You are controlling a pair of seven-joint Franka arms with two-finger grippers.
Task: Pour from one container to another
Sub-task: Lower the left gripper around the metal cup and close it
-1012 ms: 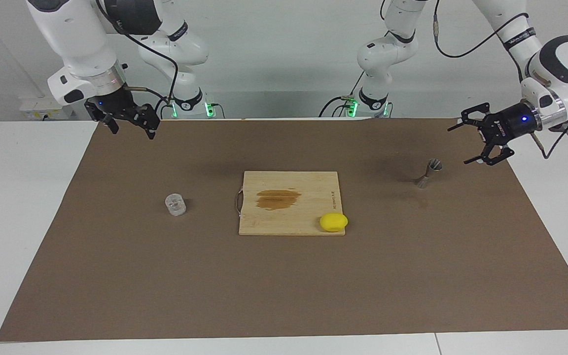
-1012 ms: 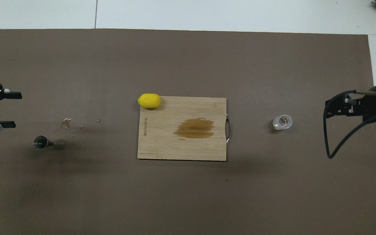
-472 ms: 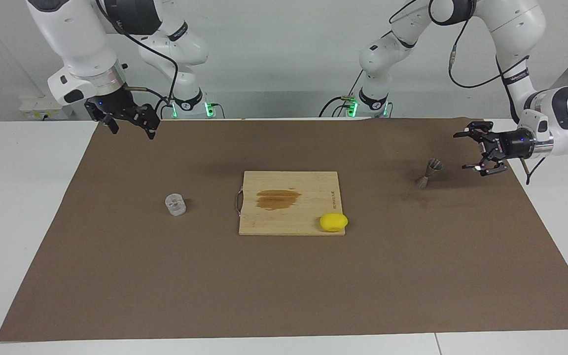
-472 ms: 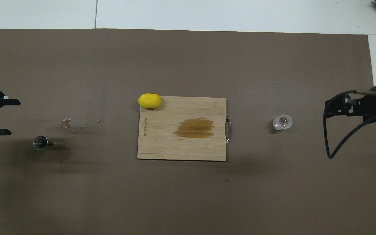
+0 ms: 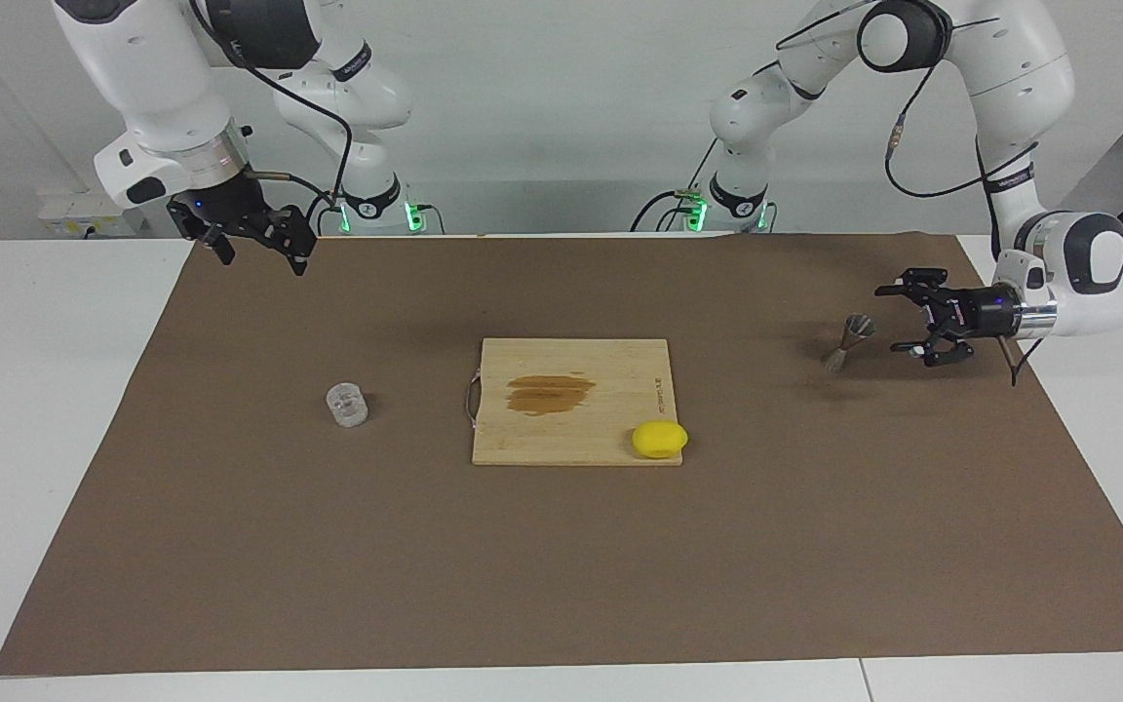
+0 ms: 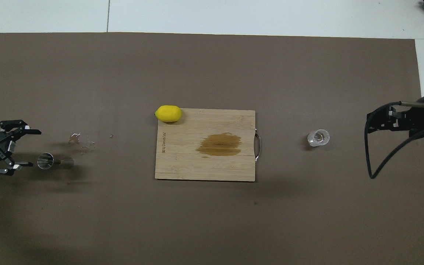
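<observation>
The jigger widens into sloping cups at both ends, so the robot's left gripper will next grab the hourglass jigger by its narrow middle (image 6: 57, 162).
The clear glass tumbler (image 5: 347, 404) stands upright on the brown mat toward the right arm's end of the table; it also shows in the overhead view (image 6: 318, 137). The silvery hourglass jigger (image 5: 846, 341) stands upright toward the left arm's end, seen from above in the overhead view (image 6: 46, 161). My left gripper (image 5: 888, 319) is open, turned sideways and low, just beside the jigger without touching it; it also shows in the overhead view (image 6: 35, 148). My right gripper (image 5: 264, 261) is open and empty, and waits raised over the mat's edge by the right arm's base.
A wooden cutting board (image 5: 620, 370) with a brown wet stain lies mid-table. A yellow lemon (image 5: 660, 439) sits at the board's corner farther from the robots. Some spilled droplets (image 6: 81, 141) lie on the mat a little farther from the robots than the jigger.
My left gripper has come down and moved in toward the jigger, turning level with the table. The right arm, the glass and the jigger have not moved.
</observation>
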